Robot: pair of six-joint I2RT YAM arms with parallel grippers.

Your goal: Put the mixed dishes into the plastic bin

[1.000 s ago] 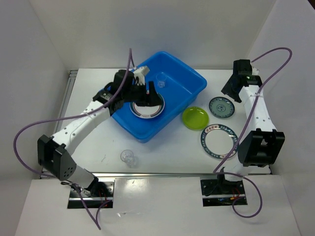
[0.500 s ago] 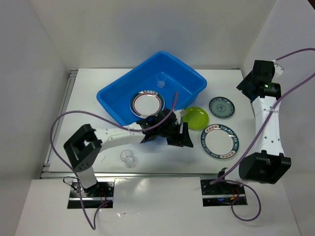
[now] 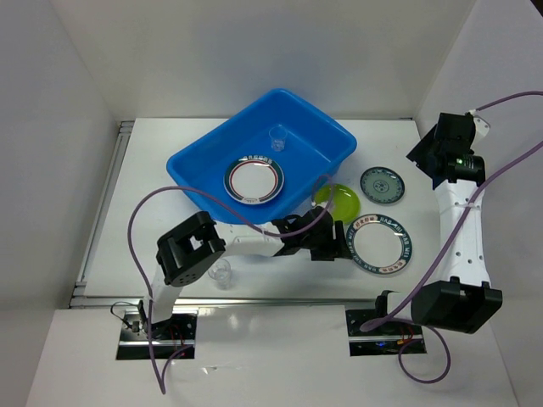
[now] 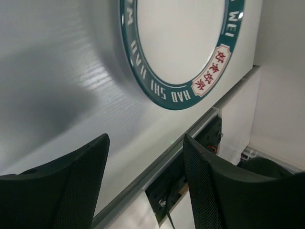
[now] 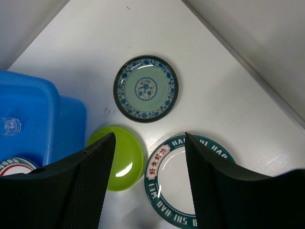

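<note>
My left gripper grabs the teal-and-red-rimmed plate's near rim (image 3: 353, 252) next, which leaves the plate's white middle and far rim free to enter the bin (image 3: 216, 157).
The blue plastic bin (image 3: 216, 157) holds a teal-and-red-rimmed plate (image 3: 254, 180) and a clear cup (image 3: 277, 138). On the table to its right lie a lime-green plate (image 3: 339, 203), a small patterned saucer (image 3: 382, 185) and a second teal-and-red-rimmed plate (image 3: 382, 246). My left gripper (image 3: 337, 242) is low at that plate's left edge, open and empty; its wrist view shows the plate's rim (image 4: 181, 93) beyond the gripper (image 4: 146, 138). My right gripper (image 5: 150, 136) hangs open and empty high above the saucer (image 5: 146, 88), green plate (image 5: 121, 160) and rimmed plate (image 5: 171, 191).
Another clear cup (image 3: 221, 273) stands near the table's front edge, beside the left arm's elbow. The metal front rail (image 4: 157, 167) runs just past the left fingers. White walls enclose the table on three sides. The bin's corner (image 5: 28, 109) shows in the right wrist view.
My left arm swung out of the bin, leaving the rimmed plate inside, and came down front right beside the other rimmed plate. The right arm rose and shifted right.
</note>
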